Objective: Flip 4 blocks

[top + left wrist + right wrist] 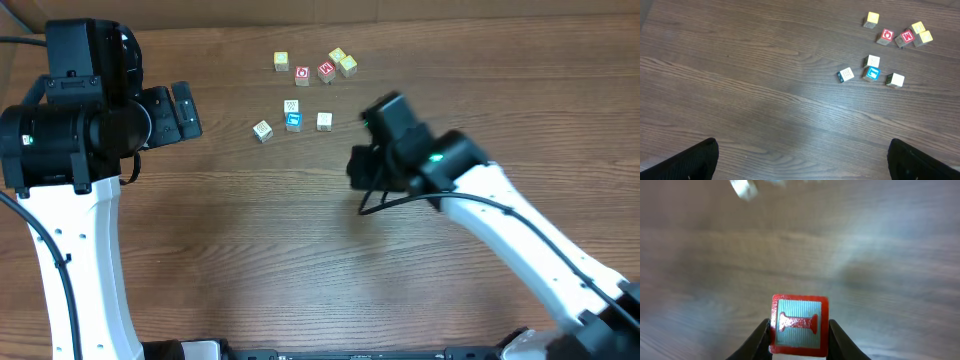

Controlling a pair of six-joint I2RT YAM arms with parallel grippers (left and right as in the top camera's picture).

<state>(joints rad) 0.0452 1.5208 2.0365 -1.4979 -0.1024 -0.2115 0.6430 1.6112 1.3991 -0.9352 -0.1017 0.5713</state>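
The red-faced block hangs well above the wood and would drop if I opened now, so my right gripper keeps holding the block for now.
My right gripper [799,332] is shut on a red-faced block [800,324] with a red letter on a pale striped square, held above the bare wood. From overhead the right gripper [362,168] hangs below and right of the block cluster, and its block is hidden under the wrist. On the table lie a blue-faced block [293,121], a whitish block [324,121] to its right and another whitish block [262,130] to its left. The left wrist view shows the blue block [872,74] too. My left gripper [802,162] stands open and empty, well left of the blocks.
A white cube with a grey dotted face [291,106] touches the blue block's far side. Further back lie two red-faced cubes [302,72] [326,70] and yellow cubes [281,61] [345,63]. The table [250,250] is dark wood.
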